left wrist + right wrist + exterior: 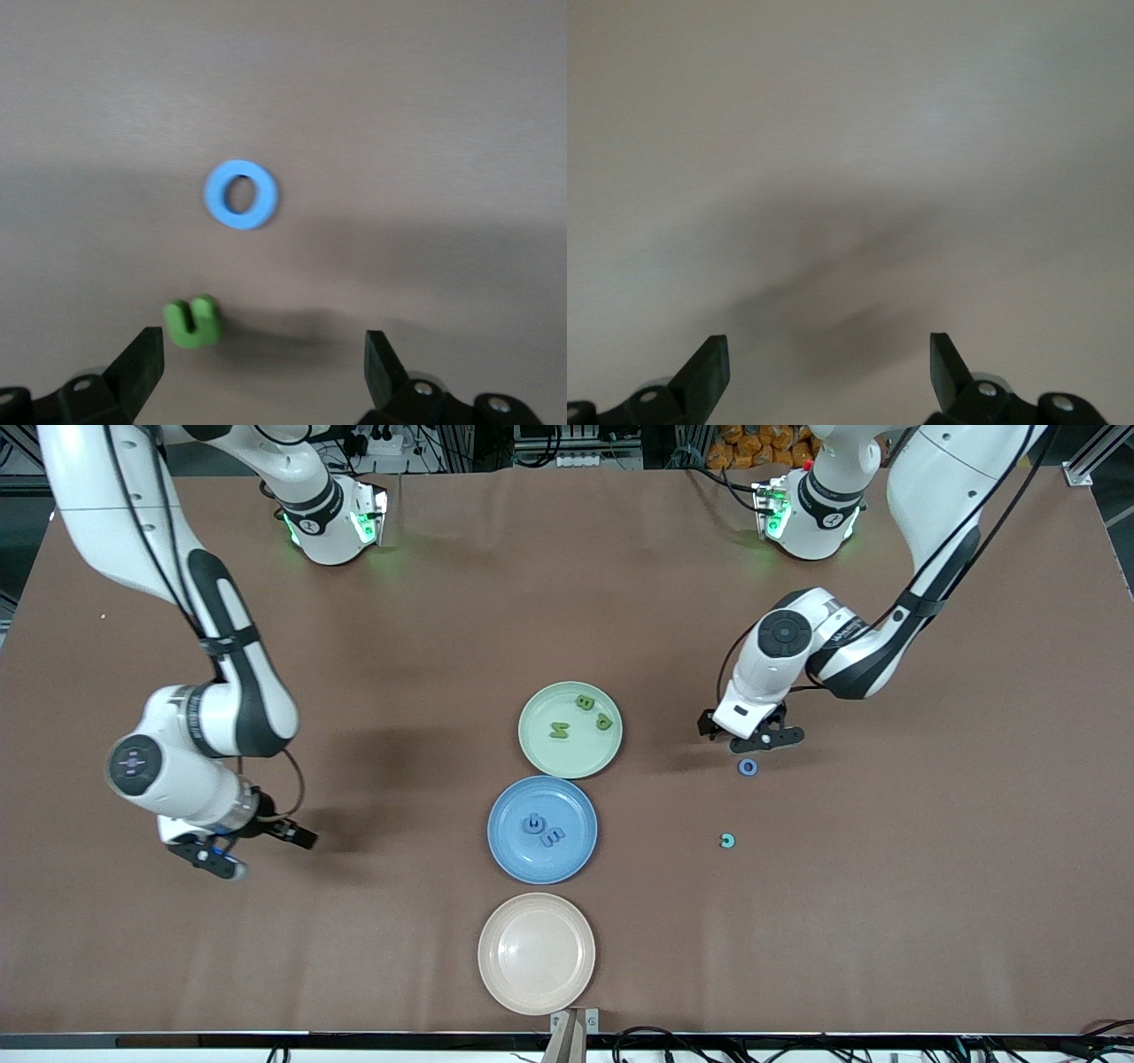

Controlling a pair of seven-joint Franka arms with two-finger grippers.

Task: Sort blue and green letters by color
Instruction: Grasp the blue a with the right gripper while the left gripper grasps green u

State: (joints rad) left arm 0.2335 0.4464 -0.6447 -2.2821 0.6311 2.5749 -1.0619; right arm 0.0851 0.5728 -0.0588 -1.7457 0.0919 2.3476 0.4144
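Note:
My left gripper needs to go about 4 cm across, toward the green U, and about 2 cm lower first and then close on the green U. Its fingers are above the U and a shadow, so they would miss if they closed now.
A blue letter O [748, 766] lies on the brown table beside my left gripper [751, 741], which is open and empty just above it. A small green letter U [727, 840] lies farther from the front camera, under my left gripper. In the left wrist view the O [241, 194] and the U [192, 320] show ahead of the open left gripper [263, 354]. The green plate [540, 757] holds three green letters, among them M [559, 730] and B [584, 702]. The blue plate [509, 859] holds two blue letters [542, 830]. My right gripper [257, 849] [828, 354] is open and empty over bare table.
An empty beige plate [536, 953] sits nearest the front camera, in line with the blue and green plates at the table's middle. The right arm waits toward its own end of the table.

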